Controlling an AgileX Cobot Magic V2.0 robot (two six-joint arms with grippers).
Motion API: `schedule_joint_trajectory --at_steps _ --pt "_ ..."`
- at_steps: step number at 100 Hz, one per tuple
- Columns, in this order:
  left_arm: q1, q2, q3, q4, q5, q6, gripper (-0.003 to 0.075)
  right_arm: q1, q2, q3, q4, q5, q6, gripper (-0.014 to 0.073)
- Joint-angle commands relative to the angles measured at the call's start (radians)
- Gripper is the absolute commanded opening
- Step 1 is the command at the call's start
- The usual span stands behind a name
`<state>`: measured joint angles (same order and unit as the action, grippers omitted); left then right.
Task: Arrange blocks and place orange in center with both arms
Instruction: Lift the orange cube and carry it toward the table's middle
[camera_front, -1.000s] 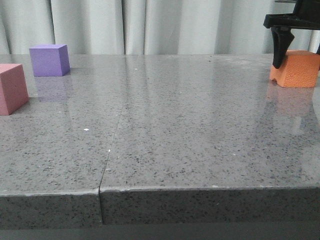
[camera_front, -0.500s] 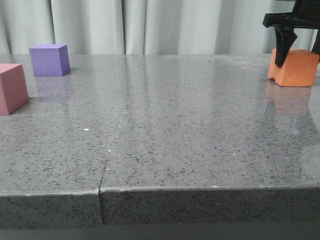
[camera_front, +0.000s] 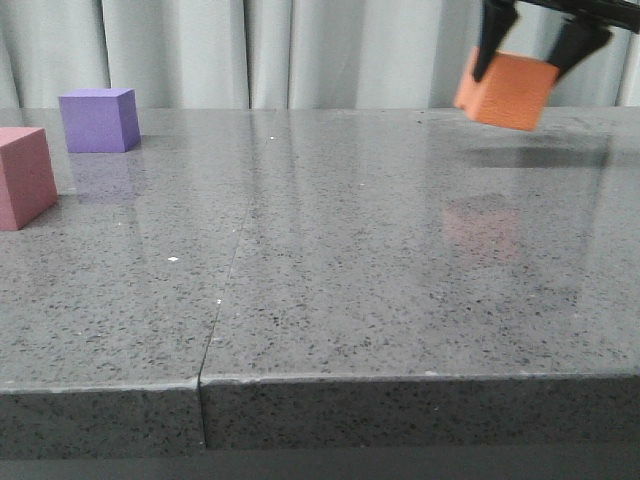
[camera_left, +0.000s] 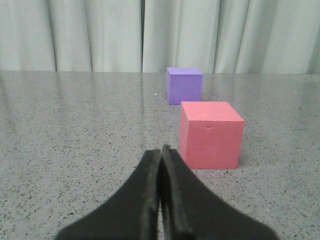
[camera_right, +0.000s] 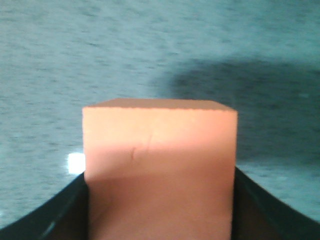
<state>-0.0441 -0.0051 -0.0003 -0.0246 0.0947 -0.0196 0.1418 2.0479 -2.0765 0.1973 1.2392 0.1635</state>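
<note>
I need to keep holding the cube with my right gripper, because the orange cube (camera_front: 508, 90) is hanging tilted in the air above the grey speckled table. I should carry it about 15 cm toward the table's middle and lower it about 4 cm first, then let go.
The orange cube (camera_front: 508, 90) hangs tilted in the air above the table's far right, held between the black fingers of my right gripper (camera_front: 535, 45). In the right wrist view the orange cube (camera_right: 159, 170) fills the space between the two fingers of my right gripper (camera_right: 159, 200). The purple cube (camera_front: 98, 120) stands at the far left. The pink-red cube (camera_front: 24, 177) sits nearer, at the left edge. In the left wrist view my left gripper (camera_left: 161, 150) is shut on nothing, low over the table, just short of the pink-red cube (camera_left: 210, 135), with the purple cube (camera_left: 184, 85) behind it.
The grey speckled tabletop (camera_front: 330, 230) has a seam (camera_front: 222, 290) running from its front edge toward the back. Pale curtains (camera_front: 300, 50) hang behind the table. The held cube's shadow (camera_front: 540, 157) lies on the surface below it.
My right gripper has lifted the orange cube off the table at the far right and carried it left and up, tilting it. The purple and pink-red cubes have not moved.
</note>
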Motion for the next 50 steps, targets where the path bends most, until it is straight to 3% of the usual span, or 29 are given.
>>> schedule_joint_trajectory --at_steps 1,50 --pt "-0.004 -0.031 0.042 -0.001 -0.082 0.0 -0.002 0.045 -0.062 -0.051 0.022 0.075 0.059 0.0423" --pt "-0.004 -0.031 0.042 -0.001 -0.082 0.0 -0.002 0.285 0.005 -0.066 -0.01 -0.001 0.269 0.0421"
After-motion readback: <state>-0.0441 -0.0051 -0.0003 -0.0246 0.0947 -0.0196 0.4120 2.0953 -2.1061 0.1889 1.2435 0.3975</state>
